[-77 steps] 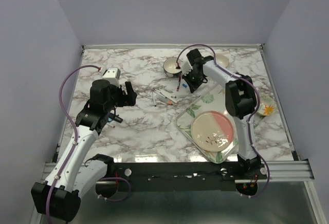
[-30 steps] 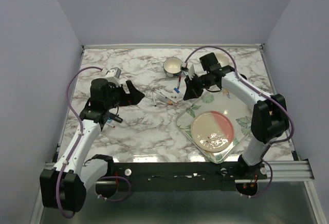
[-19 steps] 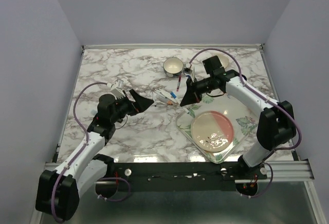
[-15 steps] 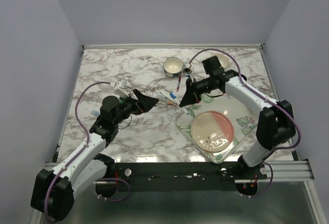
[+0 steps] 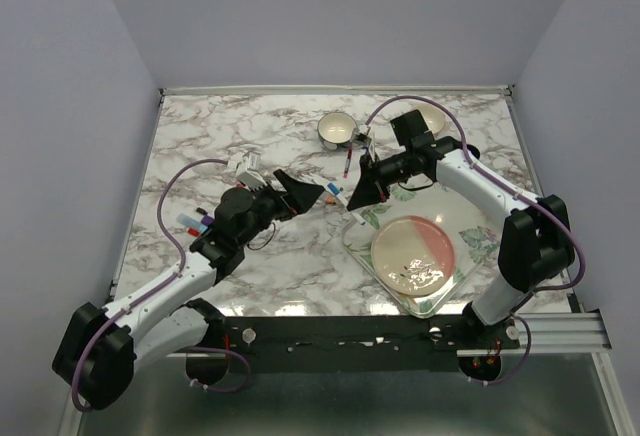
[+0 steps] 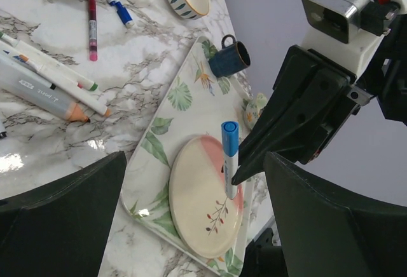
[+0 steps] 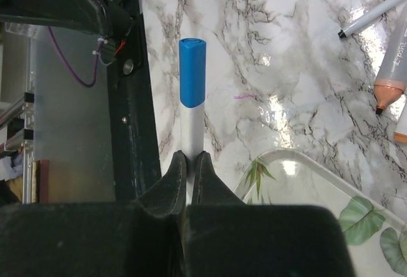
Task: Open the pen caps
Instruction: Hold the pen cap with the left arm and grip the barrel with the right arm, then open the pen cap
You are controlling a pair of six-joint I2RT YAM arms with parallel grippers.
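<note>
I need to grab the pen's blue cap (image 5: 336,190) (image 6: 230,138) with my left gripper next and leave the white body of the pen to my right gripper. Then the cap can be pulled off.
My right gripper (image 7: 189,156) is shut on the white barrel of a pen (image 7: 191,128). The pen's blue cap (image 7: 192,72) points away from the fingers, toward the left arm. In the top view the right gripper (image 5: 355,199) holds this pen well above the table, left of the tray, with the blue cap (image 5: 336,190) at its tip. My left gripper (image 5: 303,191) is open. It faces the cap from the left and stands close to it without touching. In the left wrist view the capped pen (image 6: 229,159) stands upright between the wide-apart fingers (image 6: 70,213) of the left gripper (image 6: 194,182).
Several more pens (image 6: 48,67) and a pink one (image 5: 346,163) lie behind the grippers, near a bowl (image 5: 336,130). A leaf-patterned tray (image 5: 360,228) carries a pink-and-cream plate (image 5: 414,253) and a blue mug (image 6: 230,58). Small coloured caps (image 5: 195,224) lie beside the left arm.
The left arm has swung right and forward, bringing its open gripper up to the pen. The right gripper has come up and left with the pen, staying shut.
</note>
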